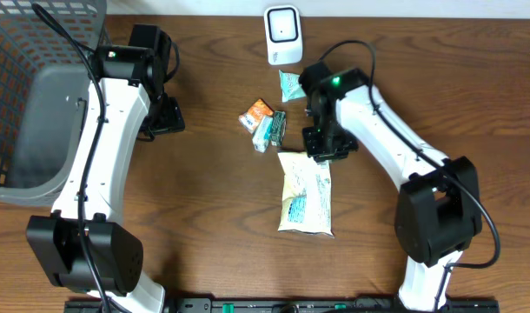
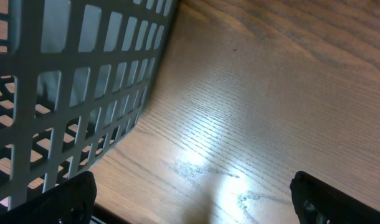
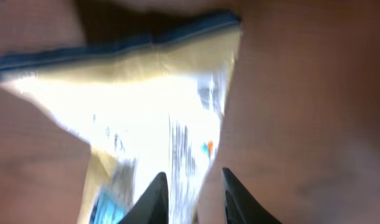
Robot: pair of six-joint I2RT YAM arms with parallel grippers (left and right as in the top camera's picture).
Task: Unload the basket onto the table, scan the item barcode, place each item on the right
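My right gripper grabs the side edge of the pale yellow packet (image 1: 306, 193) next, to turn it over.
The item, a pale yellow flat packet (image 1: 306, 193) with blue print, lies flat on the wooden table below centre. My right gripper (image 1: 317, 152) hovers at its upper edge. In the right wrist view the fingers (image 3: 193, 175) stand slightly apart, and the packet's (image 3: 152, 93) right edge, with blurred dark printed bars, lies under the gap. The white barcode scanner (image 1: 282, 35) stands at the back of the table. My left gripper (image 1: 165, 117) is wide open beside the basket, with nothing but bare wood between its fingers (image 2: 193, 199).
A grey mesh basket (image 1: 22, 52) fills the back left corner, and its wall (image 2: 71, 74) is close to my left gripper. An orange packet (image 1: 257, 113), a green packet (image 1: 271, 129) and a teal packet (image 1: 289, 84) lie between the scanner and the item.
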